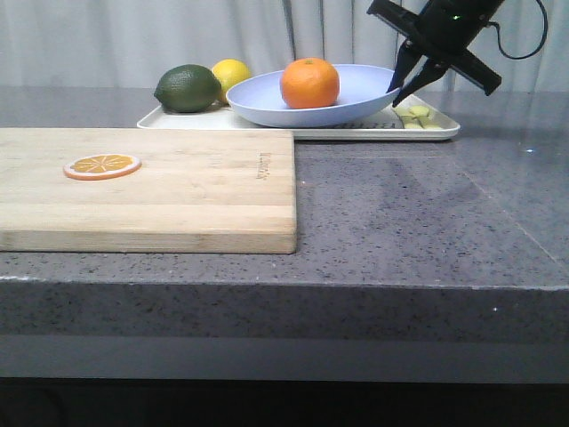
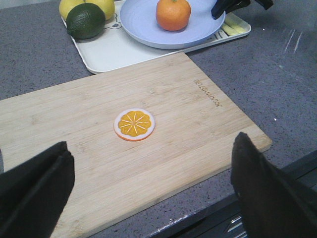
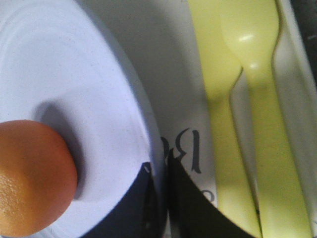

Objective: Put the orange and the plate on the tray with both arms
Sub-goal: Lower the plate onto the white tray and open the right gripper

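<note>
The robot's right gripper should open now: the plate [image 1: 267, 100] has its lower edge over the white tray [image 1: 356, 132], so the plate would settle flat.
The orange [image 1: 309, 83] sits in the pale lavender-blue plate [image 1: 267, 100], which is over the white tray [image 1: 356, 132] at the back of the counter. My right gripper [image 1: 402, 89] is shut on the plate's right rim; in the right wrist view its fingers [image 3: 159, 161] pinch the rim [image 3: 74, 74] beside the orange [image 3: 29, 178], with the tray's dark lettering [image 3: 190, 148] underneath. My left gripper [image 2: 151, 148] is open and empty above the near edge of the cutting board, far from the plate [image 2: 143, 25] and orange [image 2: 173, 14]. It is out of the front view.
A wooden cutting board [image 1: 178, 196] with a flat orange slice [image 1: 102, 165] lies at the front left. A dark green avocado [image 1: 188, 88] and a yellow lemon [image 1: 231, 73] sit at the tray's left end. Pale yellow utensils [image 1: 418, 116] lie at its right end.
</note>
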You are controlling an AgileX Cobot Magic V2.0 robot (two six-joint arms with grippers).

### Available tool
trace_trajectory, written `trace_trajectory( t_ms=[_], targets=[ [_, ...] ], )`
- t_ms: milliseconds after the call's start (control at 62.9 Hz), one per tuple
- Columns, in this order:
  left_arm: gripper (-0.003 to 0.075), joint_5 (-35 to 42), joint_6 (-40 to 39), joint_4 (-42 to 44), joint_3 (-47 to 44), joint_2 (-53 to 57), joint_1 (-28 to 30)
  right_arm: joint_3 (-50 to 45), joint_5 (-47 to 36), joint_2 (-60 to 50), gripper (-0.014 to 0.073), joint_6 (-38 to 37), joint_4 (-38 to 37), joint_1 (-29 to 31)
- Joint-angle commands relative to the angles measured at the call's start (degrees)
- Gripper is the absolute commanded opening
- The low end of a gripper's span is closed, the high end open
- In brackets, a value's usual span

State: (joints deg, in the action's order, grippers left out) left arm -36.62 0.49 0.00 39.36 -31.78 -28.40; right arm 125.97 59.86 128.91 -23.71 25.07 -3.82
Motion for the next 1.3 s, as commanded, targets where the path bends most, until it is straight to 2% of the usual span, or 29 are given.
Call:
trace_trajectory(
  t_ms=[0,604,700,1081,1193,1288],
  targets=[
    [0.0618,4.25,-0.49,-0.42,1.45,-0.18,0.02,2.31,-2.27,-4.22,-0.0065,-0.2,2.14,0.06],
    [0.0618,4.25,-0.49,-0.42,1.45,-0.18,0.02,2.31,-0.12,-4.22,-0.005,-0.2,0.4,0.06],
    [0.0618,4.25,-0.49,-0.42,1.45,-0.18,0.02,2.31,-0.05,-4.22,0.0011,-0.08,0.29,0.06],
    [0.0618,4.25,-0.49,-0.42,1.45,-0.18,0.02,2.31,-0.05,-4.22,0.0395,-0.03,-1.04,0.06],
    [0.0618,4.25,-0.49,-0.42,1.45,-0.18,0.02,2.31,0.01,-4.22,0.046,-0.02,-1.04,0.06],
    [0.0618,4.25,-0.49,-0.42,1.45,-0.18,0.02,2.31,0.9,-4.5,0.0464,0.1,-1.04,0.06]
  ],
)
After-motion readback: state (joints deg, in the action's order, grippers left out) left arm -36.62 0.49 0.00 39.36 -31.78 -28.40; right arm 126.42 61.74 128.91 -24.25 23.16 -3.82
